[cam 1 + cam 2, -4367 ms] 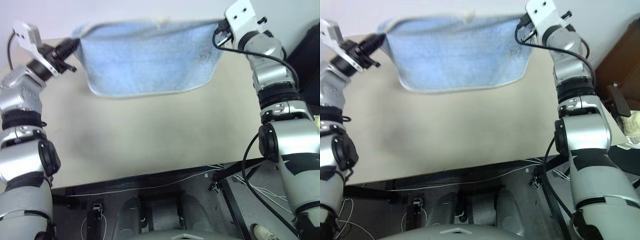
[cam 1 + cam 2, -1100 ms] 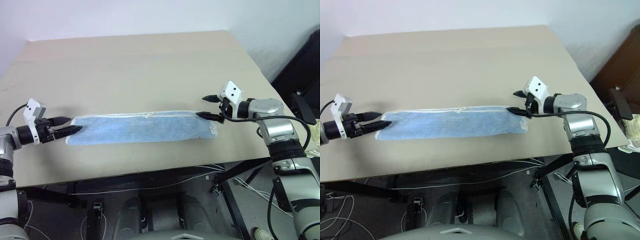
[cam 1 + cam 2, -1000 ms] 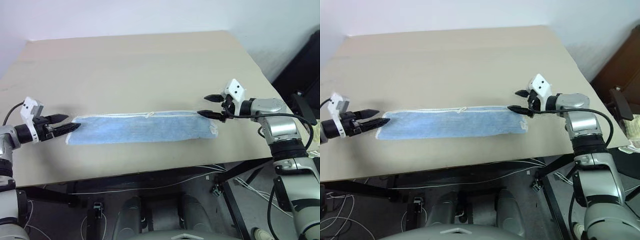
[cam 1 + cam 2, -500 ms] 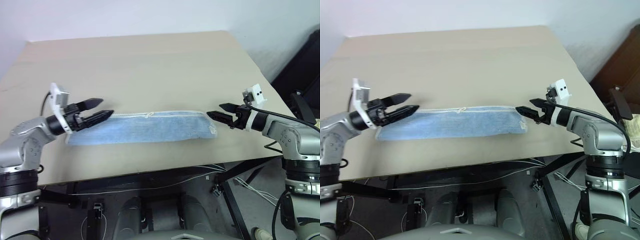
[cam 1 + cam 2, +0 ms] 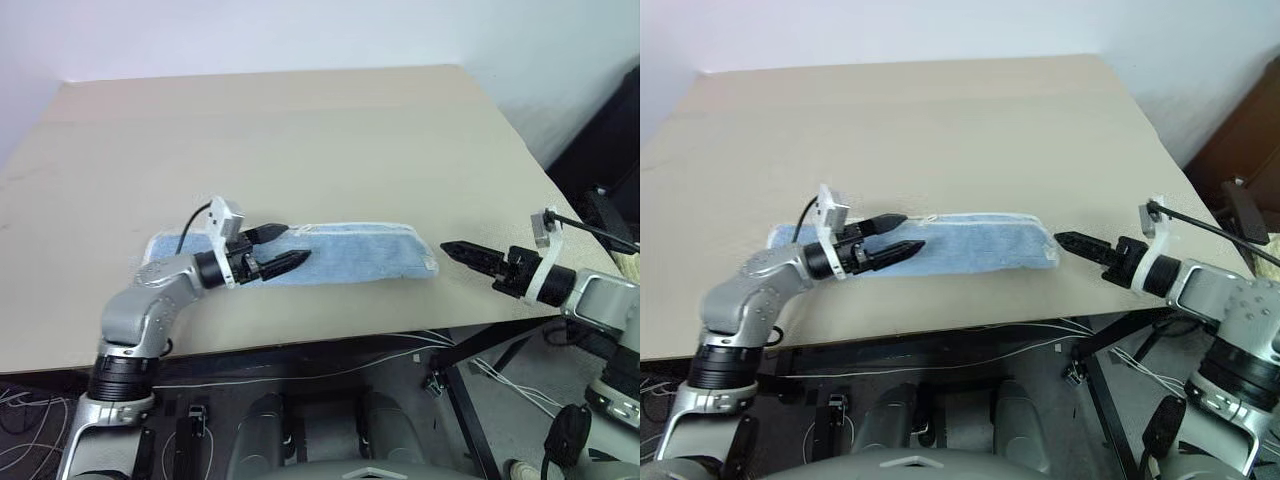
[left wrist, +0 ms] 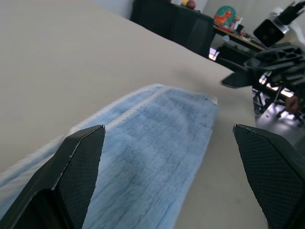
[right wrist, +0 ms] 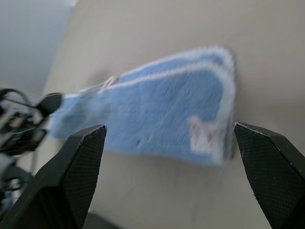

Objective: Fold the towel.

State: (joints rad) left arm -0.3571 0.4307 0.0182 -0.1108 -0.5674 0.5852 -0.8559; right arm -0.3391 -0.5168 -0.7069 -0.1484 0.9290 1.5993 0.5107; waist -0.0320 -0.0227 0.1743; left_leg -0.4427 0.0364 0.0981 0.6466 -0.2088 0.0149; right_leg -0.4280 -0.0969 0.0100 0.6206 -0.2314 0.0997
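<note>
My right gripper grabs the towel by its whitish-hemmed short end (image 5: pixel 428 258) next, to fold the long strip (image 5: pixel 340 255) over on itself.
The towel (image 5: pixel 360 255) lies flat as a long, narrow light-blue strip with a whitish hem, near the front edge of the beige table (image 5: pixel 300 130). My left gripper (image 5: pixel 294 244) hovers level over the strip's left part, pointing right, open and holding nothing. In the left wrist view its black fingers (image 6: pixel 71 171) straddle the towel (image 6: pixel 157 143). My right gripper (image 5: pixel 462 253) is just past the towel's right end, pointing left at it, open and apart from the cloth. The right wrist view shows that end of the towel (image 7: pixel 162 109) between the widely spread fingers (image 7: pixel 76 176).
The table's front edge (image 5: pixel 300 345) runs just below the towel, with cables and a frame underneath. The right edge (image 5: pixel 520 150) lies near my right gripper. Dark furniture (image 5: pixel 610 130) stands beyond that edge. Bare tabletop stretches behind the towel.
The towel still lies folded on the table. My left gripper swung right from its left end to over the strip. My right gripper pulled back right and rolled.
</note>
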